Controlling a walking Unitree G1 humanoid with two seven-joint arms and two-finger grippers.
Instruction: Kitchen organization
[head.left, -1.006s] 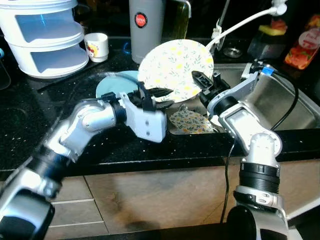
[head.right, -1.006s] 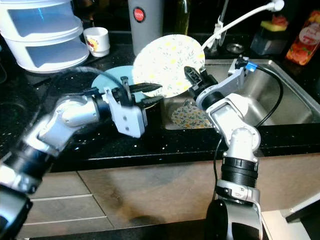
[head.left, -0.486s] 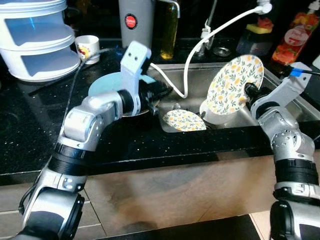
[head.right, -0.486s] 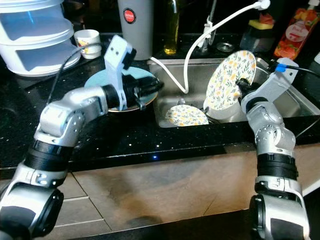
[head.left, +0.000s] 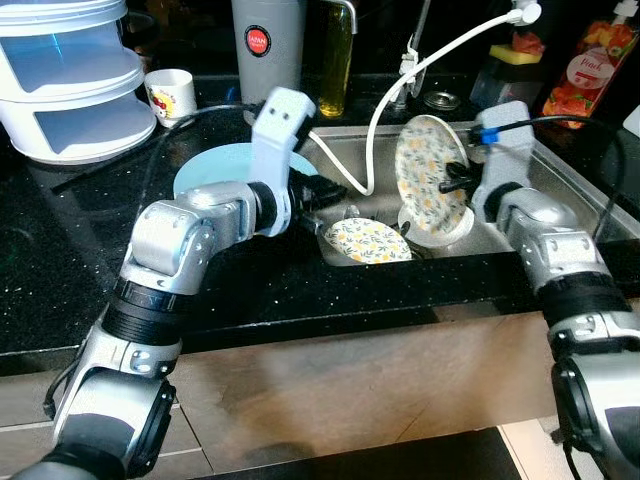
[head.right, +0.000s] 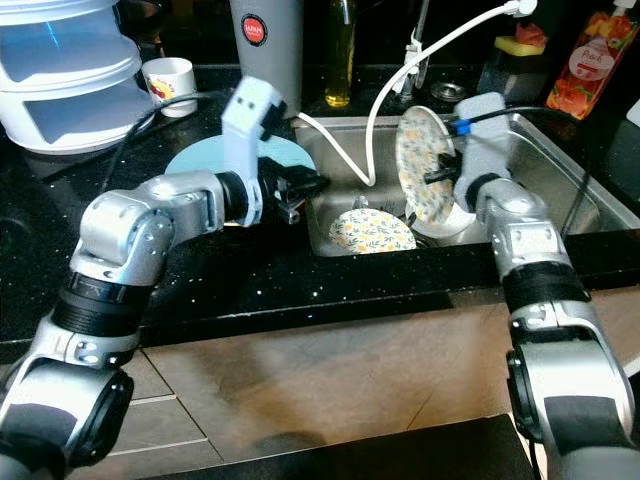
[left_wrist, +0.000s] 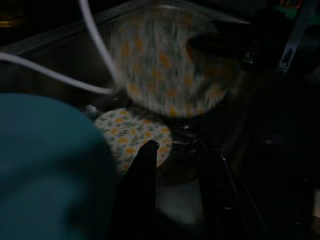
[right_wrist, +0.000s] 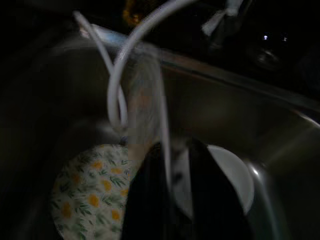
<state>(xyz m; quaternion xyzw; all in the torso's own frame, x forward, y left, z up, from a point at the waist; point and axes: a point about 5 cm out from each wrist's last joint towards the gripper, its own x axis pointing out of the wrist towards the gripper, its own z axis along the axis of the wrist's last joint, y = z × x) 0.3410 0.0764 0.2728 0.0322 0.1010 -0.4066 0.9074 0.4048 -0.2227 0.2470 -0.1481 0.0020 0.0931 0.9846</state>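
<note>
I should next grip the blue plate with my left gripper by the edge of its rim (head.left: 177, 182), because the wide flat disc (head.left: 218, 166) is far broader than my left gripper's open fingers.
My right gripper (head.left: 450, 180) is shut on the rim of a floral plate (head.left: 425, 180), which it holds upright over the sink (head.left: 560, 190). In the right wrist view the same plate (right_wrist: 150, 100) stands edge-on between the fingers. A second floral plate (head.left: 367, 240) lies flat on the sink bottom, beside a white bowl (head.left: 445, 228). My left gripper (head.left: 325, 192) hovers open at the sink's left rim, with nothing between its fingers (left_wrist: 145, 165). A light blue plate (head.left: 215, 165) rests on the black counter behind my left forearm.
A white hose (head.left: 440, 60) loops from the tap into the sink. At the back stand a white stacked container (head.left: 70, 80), a mug (head.left: 168, 92), a grey flask (head.left: 268, 50), an oil bottle (head.left: 337, 55) and a red bottle (head.left: 585, 75).
The right gripper carried the floral plate from above the counter to over the sink, then turned it more edge-on and lowered it. The left gripper let go and now hovers at the sink's left rim.
</note>
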